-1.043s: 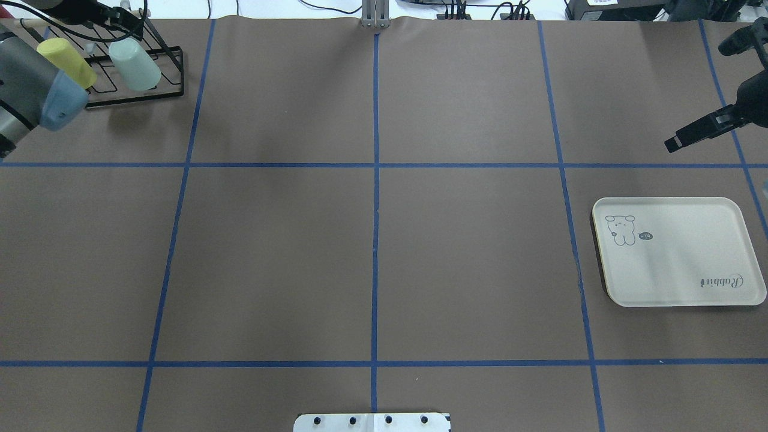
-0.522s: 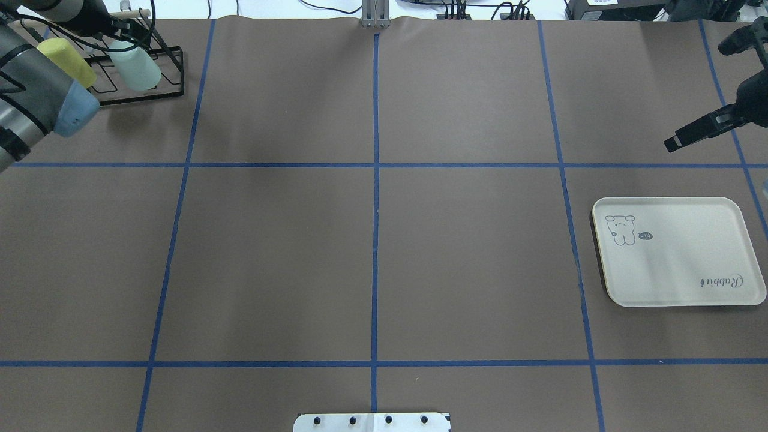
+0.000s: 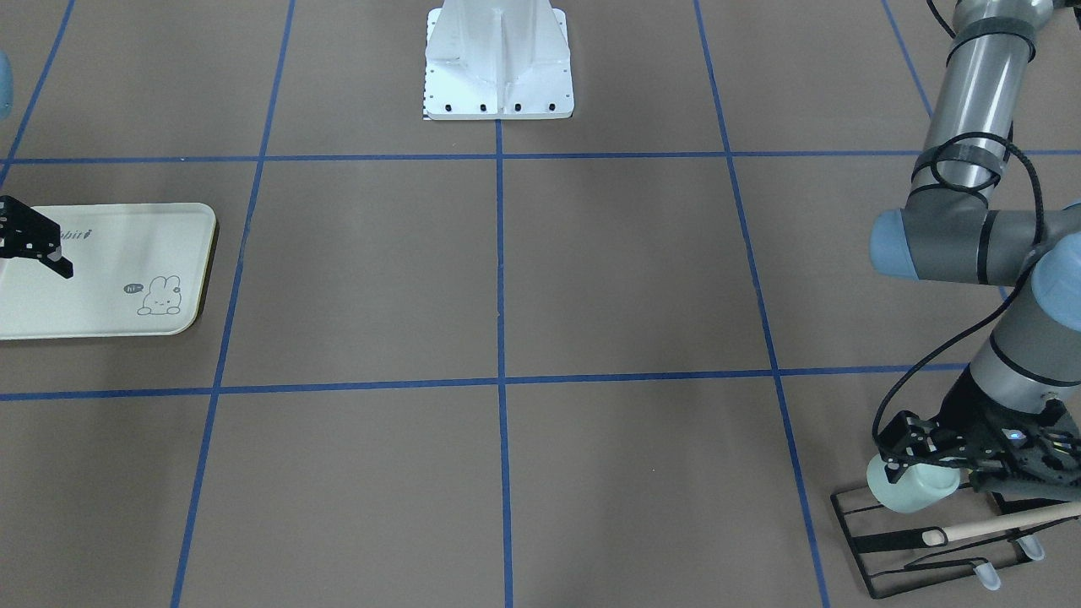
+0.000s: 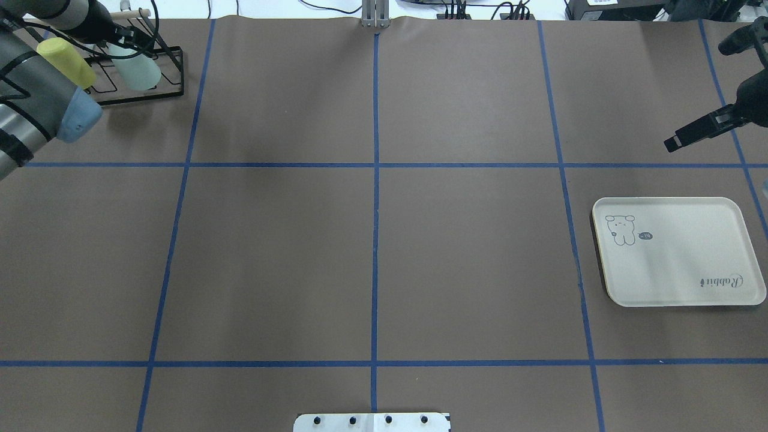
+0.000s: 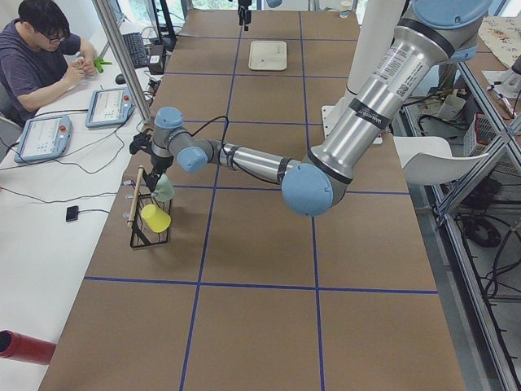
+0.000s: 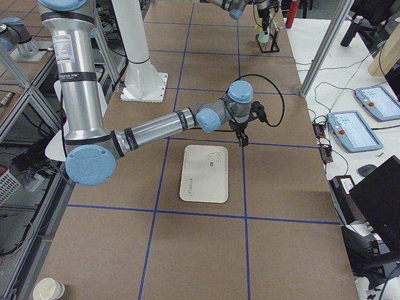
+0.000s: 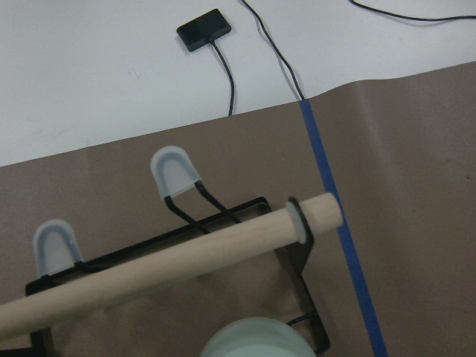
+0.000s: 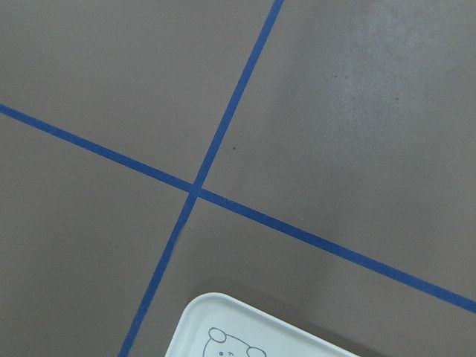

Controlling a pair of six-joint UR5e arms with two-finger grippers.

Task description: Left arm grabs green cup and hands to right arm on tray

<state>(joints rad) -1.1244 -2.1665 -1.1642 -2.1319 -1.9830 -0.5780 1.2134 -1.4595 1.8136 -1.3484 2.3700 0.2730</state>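
The pale mint-green cup is to be handed over for the tray (image 3: 106,284). My left gripper should next grab the cup by its round body (image 3: 909,488) to hand it over.
The pale mint-green cup (image 3: 912,490) lies mouth-down on a peg of the black wire rack (image 3: 895,557) at the table's far left corner (image 4: 138,71). My left gripper (image 3: 908,452) is right at the cup's upper end, its jaws open on either side of it; the cup still rests on the rack. The left wrist view shows only the cup's round end (image 7: 256,341) at the bottom edge. The cream Rabbit tray (image 4: 678,252) lies flat and empty at the right. My right gripper (image 4: 673,144) hangs open and empty above the table just beyond the tray's far edge.
A yellow-green cup (image 4: 66,60) sits on the same rack beside the green one. A wooden rod (image 7: 171,260) runs along the rack's top. The robot's white base (image 3: 498,59) stands at mid-table. An operator (image 5: 41,49) sits at the side desk.
My left gripper has come down and toward the green cup on the rack, and the left elbow has shifted a little. The right arm, cup and tray have not moved.
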